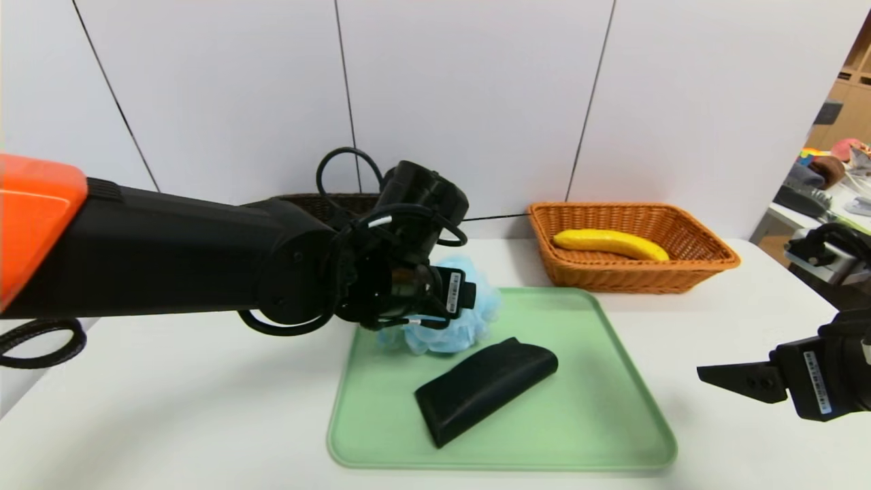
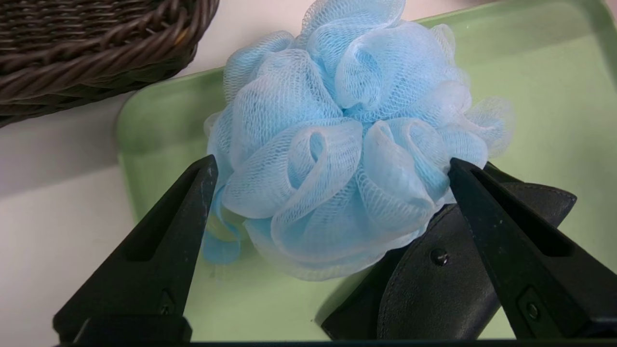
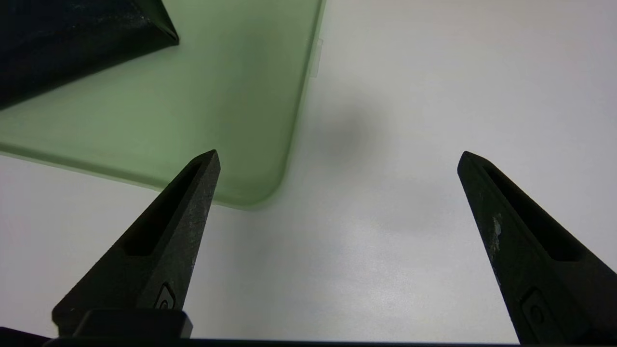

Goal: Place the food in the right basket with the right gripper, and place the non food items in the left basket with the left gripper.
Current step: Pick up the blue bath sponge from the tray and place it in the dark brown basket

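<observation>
My left gripper should put this non-food item in the dark brown left basket [image 2: 98, 55], so it next needs to grab the bath puff [image 2: 347, 144] by its mesh folds.
The yellow banana [image 1: 609, 243] lies inside the orange right basket [image 1: 708, 262] at the back right. On the green tray [image 1: 599, 381] sit the light-blue mesh bath puff [image 2: 347, 144] and, lying flat just in front of it, the black wedge-shaped case [image 1: 486, 388]. My left gripper [image 2: 332, 161] hangs just above the puff [image 1: 469, 320], open, one finger on each side of it and not closed on it. The dark brown left basket [image 2: 87, 58] stands behind the tray's back left corner, mostly hidden by my left arm in the head view. Over bare table beside the tray's near right corner, my right gripper [image 3: 338, 154] is open and empty.
A white wall rises directly behind both baskets. The white table [image 1: 170, 408] extends left and right of the tray. A second table with clutter [image 1: 816, 197] stands beyond the table's right edge. My left arm spans the table's left half.
</observation>
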Action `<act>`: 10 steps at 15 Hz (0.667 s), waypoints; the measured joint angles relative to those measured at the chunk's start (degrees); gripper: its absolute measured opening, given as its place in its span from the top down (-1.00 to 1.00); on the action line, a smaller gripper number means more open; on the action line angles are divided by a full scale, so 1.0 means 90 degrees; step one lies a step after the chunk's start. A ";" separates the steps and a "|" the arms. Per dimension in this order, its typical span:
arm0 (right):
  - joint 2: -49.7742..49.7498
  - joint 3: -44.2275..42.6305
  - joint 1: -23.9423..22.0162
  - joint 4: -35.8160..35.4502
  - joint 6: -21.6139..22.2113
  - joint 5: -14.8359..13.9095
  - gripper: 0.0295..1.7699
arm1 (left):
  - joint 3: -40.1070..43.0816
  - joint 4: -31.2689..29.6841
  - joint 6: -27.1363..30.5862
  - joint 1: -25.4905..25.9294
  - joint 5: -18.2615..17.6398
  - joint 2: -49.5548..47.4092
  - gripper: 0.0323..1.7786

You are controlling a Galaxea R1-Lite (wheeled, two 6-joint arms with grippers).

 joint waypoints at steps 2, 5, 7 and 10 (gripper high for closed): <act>-0.0015 0.0018 0.0039 0.0003 0.0000 -0.0004 -0.92 | -0.0111 0.0005 -0.0284 0.0001 -0.0169 0.0210 -0.90; -0.0087 0.0045 0.0080 0.0018 0.0000 -0.0009 -0.92 | -0.0153 -0.0009 -0.0551 0.0028 -0.0432 0.0477 -0.90; -0.0129 0.0051 0.0089 0.0022 0.0000 -0.0007 -0.92 | -0.0145 -0.0019 -0.0597 0.0056 -0.0447 0.0633 -0.90; -0.0179 0.0069 0.0098 0.0028 -0.0003 -0.0009 -0.92 | -0.0150 -0.0037 -0.0643 0.0058 -0.0444 0.0844 -0.90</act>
